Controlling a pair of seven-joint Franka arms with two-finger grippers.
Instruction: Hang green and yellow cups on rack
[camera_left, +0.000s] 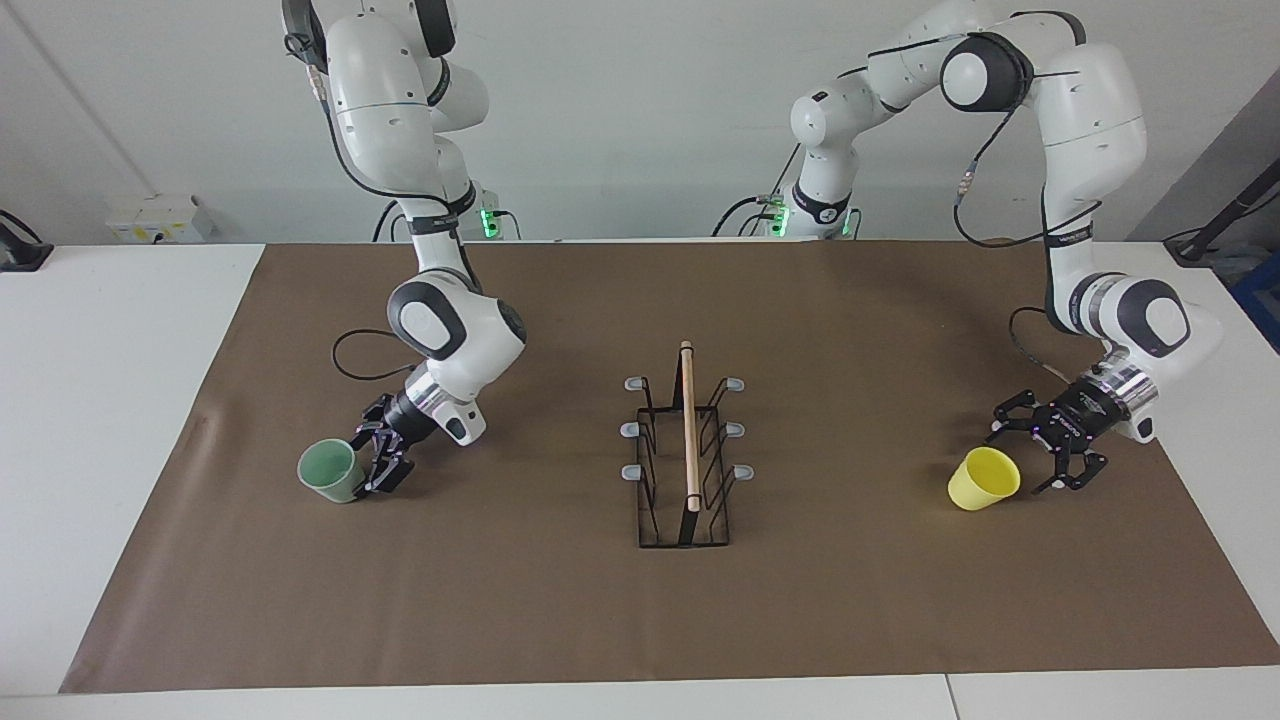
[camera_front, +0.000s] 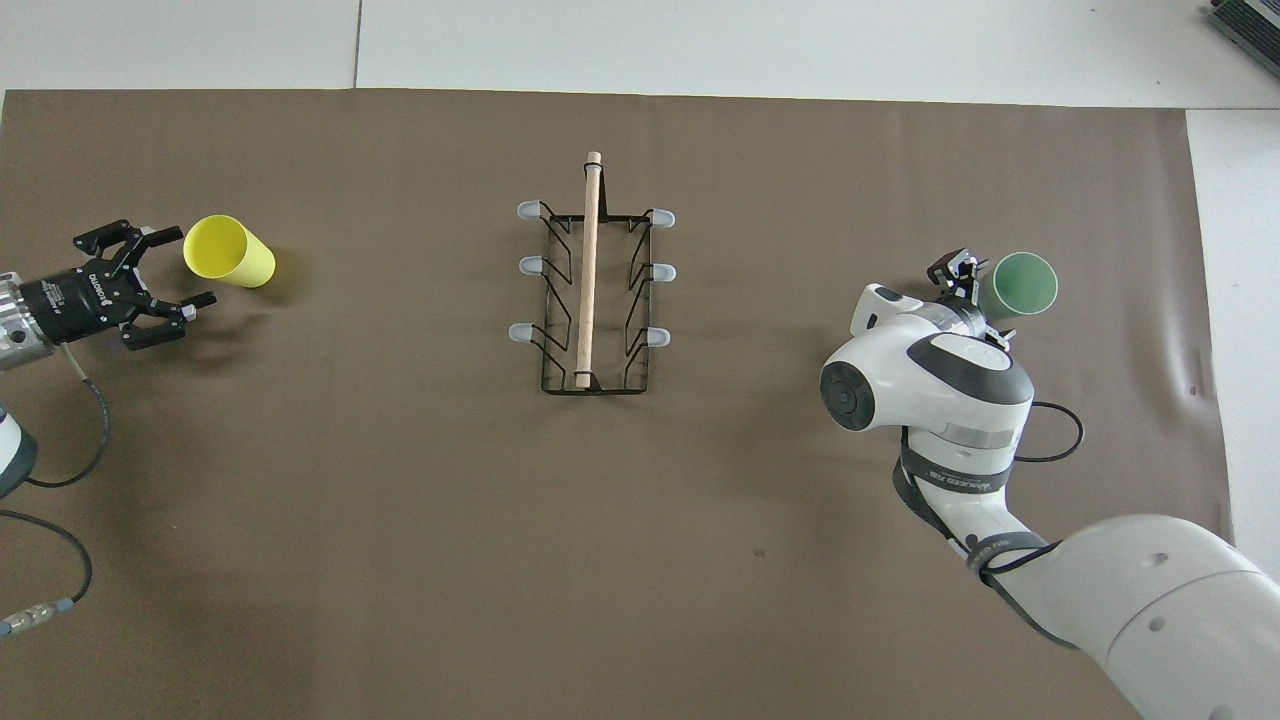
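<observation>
My left gripper is to grab the yellow cup next by its side near the cup's rim (camera_front: 236, 250). Then it can hang the yellow cup on the rack (camera_front: 590, 290).
The pale green cup (camera_left: 330, 470) (camera_front: 1020, 283) stands mouth up on the brown mat toward the right arm's end. My right gripper (camera_left: 370, 462) (camera_front: 972, 290) is low beside it, open, fingertips at the cup's side; whether they touch it I cannot tell. The yellow cup (camera_left: 983, 478) (camera_front: 228, 252) stands mouth up toward the left arm's end. My left gripper (camera_left: 1022, 455) (camera_front: 172, 268) is open just beside its rim, apart from it. The rack (camera_left: 688, 450) (camera_front: 590, 290), black wire with a wooden rod and grey-tipped prongs, stands mid-table with nothing on it.
A brown mat (camera_left: 640, 620) covers most of the white table (camera_left: 110, 400). The right arm's black cable (camera_left: 350, 365) loops over the mat near its wrist. A small white socket box (camera_left: 160, 218) sits at the table's edge toward the robots.
</observation>
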